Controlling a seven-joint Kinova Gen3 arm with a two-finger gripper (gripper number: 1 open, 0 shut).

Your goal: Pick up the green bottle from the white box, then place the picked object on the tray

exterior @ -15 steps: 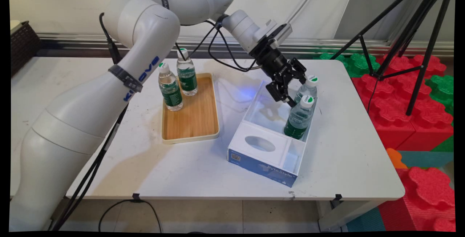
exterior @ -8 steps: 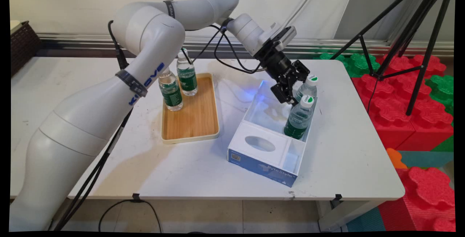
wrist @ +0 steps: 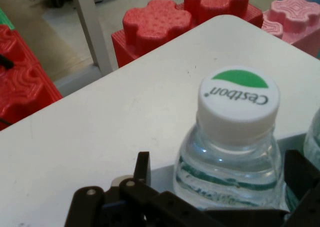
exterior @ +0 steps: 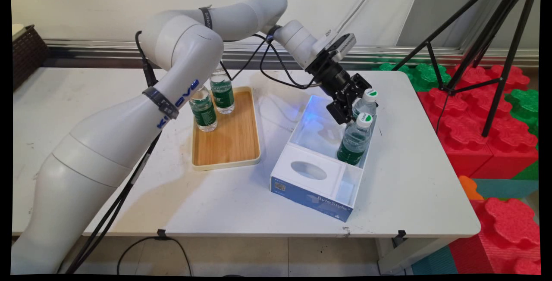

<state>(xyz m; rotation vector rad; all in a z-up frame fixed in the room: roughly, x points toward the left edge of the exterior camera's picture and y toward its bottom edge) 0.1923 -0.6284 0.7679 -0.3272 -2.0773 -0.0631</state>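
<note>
The clear water bottle will be moved out of the box, so my gripper will first grab the bottle by its body below the capped neck (exterior: 363, 106).
My gripper (exterior: 352, 107) is open at the far right corner of a white and blue box (exterior: 310, 197), and its fingers stand on either side of the far water bottle (exterior: 365, 105). In the hand view this clear bottle (wrist: 227, 167), with a white and green Cestbon cap, rises between the two fingers (wrist: 142, 167), with a gap on the left side. A second bottle (exterior: 354, 141) stands in the same compartment, just nearer the camera, and its edge (wrist: 314, 137) shows at the hand view's right.
A wooden tray (exterior: 228, 147) left of the box carries two more bottles (exterior: 202, 112) (exterior: 222, 95). Red and green foam blocks (exterior: 496, 138) and a black tripod (exterior: 496, 57) stand beyond the table's right edge. A dark basket (exterior: 28, 52) sits at far left.
The gripper has moved right and a little down, from over the box's open compartment to around the far bottle's neck. Both bottles in the box stay put.
</note>
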